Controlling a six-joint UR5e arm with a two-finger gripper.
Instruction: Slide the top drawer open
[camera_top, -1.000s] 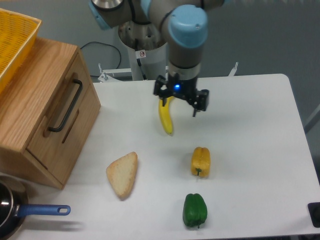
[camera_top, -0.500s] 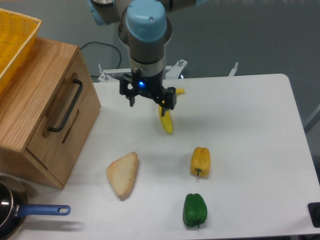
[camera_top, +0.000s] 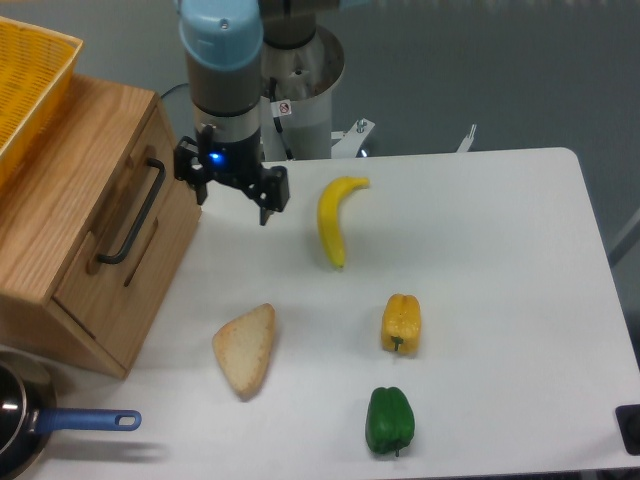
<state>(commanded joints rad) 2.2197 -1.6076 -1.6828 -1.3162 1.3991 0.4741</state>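
Note:
My gripper should next grab the drawer by its long black bar handle (camera_top: 132, 212) to slide the top drawer (camera_top: 120, 215) open.
A light-oak cabinet stands at the left of the table. Its top drawer (camera_top: 120, 215) is closed, with a long black bar handle (camera_top: 132, 212) running down its front. My gripper (camera_top: 233, 201) hangs just right of the cabinet's upper corner, a short way from the handle and apart from it. Its two fingers point down and stand spread, open, with nothing between them.
A yellow mesh basket (camera_top: 28, 75) sits on the cabinet top. On the white table lie a banana (camera_top: 334, 214), a slice of bread (camera_top: 246, 348), a yellow pepper (camera_top: 401, 323) and a green pepper (camera_top: 389, 420). A blue-handled pan (camera_top: 40, 425) is at the front left corner.
My gripper has travelled left across the table, from above the banana to beside the cabinet's front. The banana now shows in full. Nothing else moved.

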